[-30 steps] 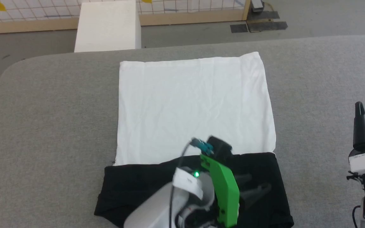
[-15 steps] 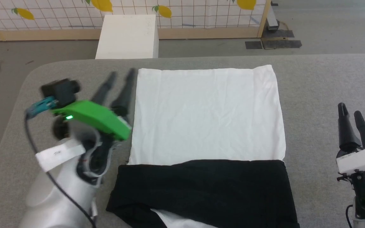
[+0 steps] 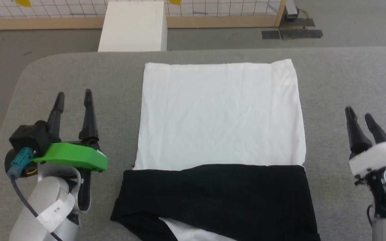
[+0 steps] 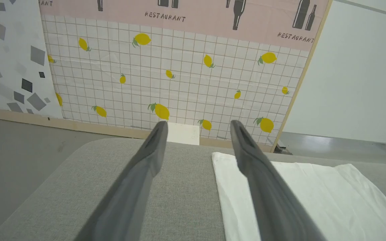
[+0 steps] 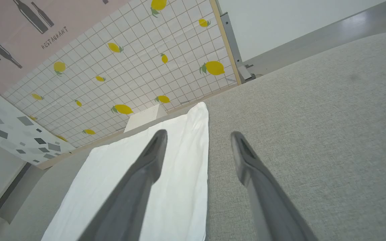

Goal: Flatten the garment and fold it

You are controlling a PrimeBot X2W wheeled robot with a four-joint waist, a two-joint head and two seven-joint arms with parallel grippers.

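I will next grab the garment by its hem corner (image 3: 149, 68) with my left gripper, to fold the white body (image 3: 219, 116) over on itself.
The garment (image 3: 221, 113) lies flat in the middle of the grey table (image 3: 79, 73), its white body a neat rectangle. Its black sleeves (image 3: 213, 195) are folded across the near end. Left of the garment, my left gripper (image 3: 73, 94) stands open above bare table, touching nothing. To the right of the garment my right gripper (image 3: 359, 113) is open too and apart from the fabric. The left wrist view shows the white cloth (image 4: 297, 194) beside the open left gripper (image 4: 198, 124). In the right wrist view the white fabric (image 5: 136, 180) lies on the left, with bare table on the right.
A white box (image 3: 132, 26) stands on the floor beyond the table's far edge. Behind it runs a lemon-patterned panel (image 4: 179, 77) with a wooden base. Dark mats (image 3: 292, 31) lie on the floor at the far right. The table's left corner is rounded.
My left arm has swung from over the black sleeves out to the left of the garment and drawn back. The head camera has shifted. The right gripper has stayed open.
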